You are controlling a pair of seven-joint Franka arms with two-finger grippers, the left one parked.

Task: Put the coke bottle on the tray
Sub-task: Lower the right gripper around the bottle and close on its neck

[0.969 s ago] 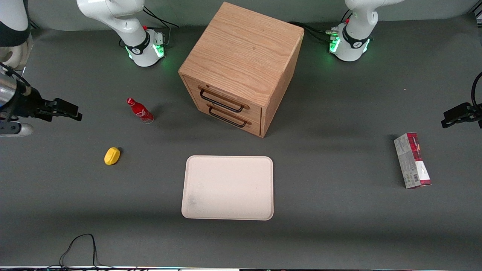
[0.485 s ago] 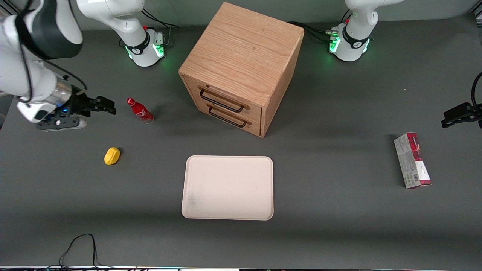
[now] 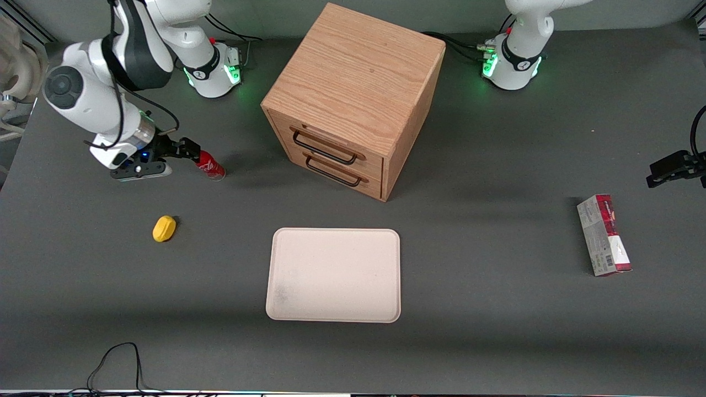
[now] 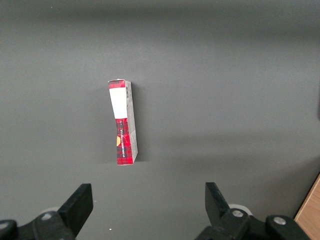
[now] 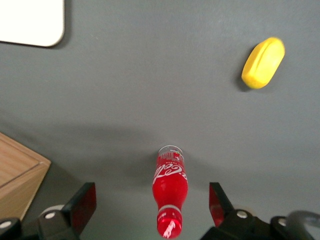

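Observation:
The coke bottle has to go on the tray (image 5: 31,21), so my right gripper needs to grab it by its end with the cap (image 5: 169,223) next.
The small red coke bottle (image 3: 209,165) stands upright on the dark table, between the wooden cabinet and the working arm's end. My right gripper (image 3: 190,150) is open and sits over the bottle's cap and neck, hiding them in the front view. In the right wrist view the bottle (image 5: 170,195) stands between the two spread fingers (image 5: 82,206) without touching either; the gripper's middle (image 5: 152,210) is just beside its neck. The pale cream tray (image 3: 334,274) lies flat and empty, nearer to the front camera than the cabinet; its corner shows in the right wrist view (image 5: 35,22).
A wooden two-drawer cabinet (image 3: 353,99) stands in the middle of the table; its edge shows in the wrist view (image 5: 17,175). A yellow lemon-shaped object (image 3: 164,228) lies nearer to the camera than the bottle. A red-and-grey carton (image 3: 604,235) lies toward the parked arm's end.
My right arm has swung in from the table's end toward the bottle; the open gripper now reaches over the bottle's top. The bottle has not moved.

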